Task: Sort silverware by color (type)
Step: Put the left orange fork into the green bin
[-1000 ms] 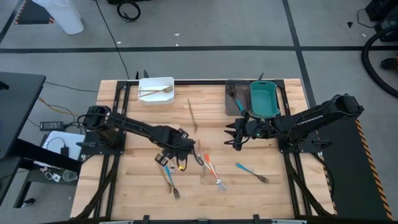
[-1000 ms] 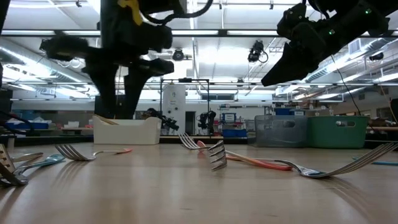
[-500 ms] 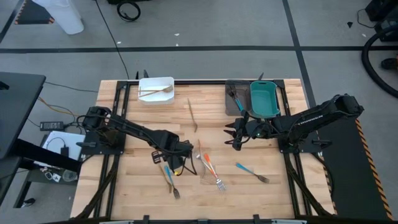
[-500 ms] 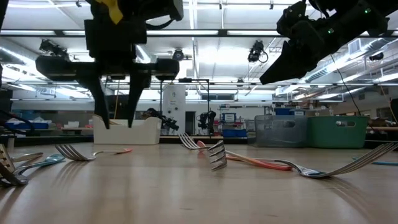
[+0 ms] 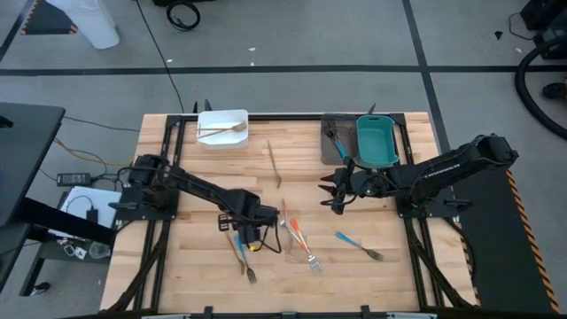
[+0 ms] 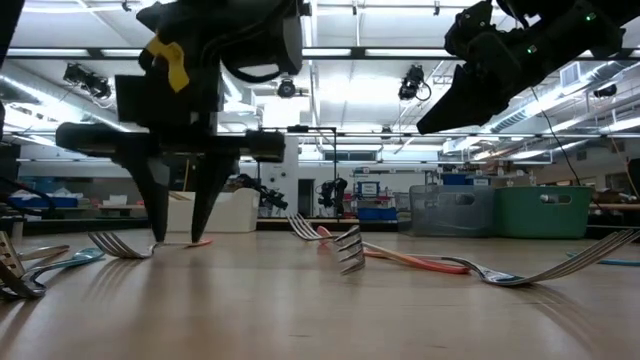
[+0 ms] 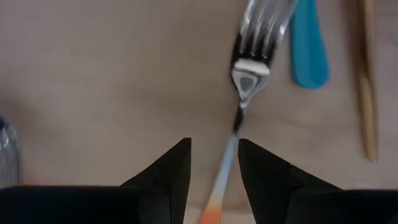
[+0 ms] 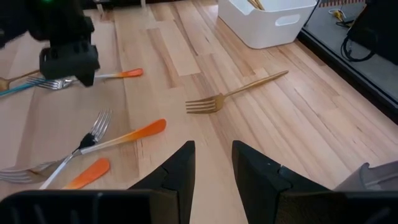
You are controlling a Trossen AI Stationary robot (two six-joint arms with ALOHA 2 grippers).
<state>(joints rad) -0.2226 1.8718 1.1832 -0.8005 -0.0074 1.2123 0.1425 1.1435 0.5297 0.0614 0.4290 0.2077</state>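
Observation:
I will next grab the orange-handled fork with my left gripper by its handle's pale neck end (image 7: 229, 154), to sort the fork into the teal bin.
My left gripper (image 7: 214, 146) points straight down, open, low over the table's middle (image 5: 249, 232). Its fingers stand on either side of the slim shaft (image 7: 227, 160) of an orange-handled fork (image 6: 128, 246) that lies flat on the wood. A blue handle (image 7: 309, 43) and a thin gold utensil (image 7: 367, 81) lie beside it. Two more orange-handled forks (image 5: 299, 239), a blue-handled fork (image 5: 358, 245) and a gold fork (image 5: 275, 164) lie loose on the table. My right gripper (image 5: 337, 190) hovers open at the right (image 8: 213, 163), with nothing between its fingers.
At the far edge stand a white bin (image 5: 221, 129) with a gold utensil in it, a grey bin (image 5: 333, 140) and a teal bin (image 5: 376, 142). Bare wood lies along the table's left side and near edge.
My left gripper has gone down toward the table over the orange-handled fork and has rolled about its own axis, so that its fingers now stand on either side of the fork's shaft. The forks have stayed where they were.

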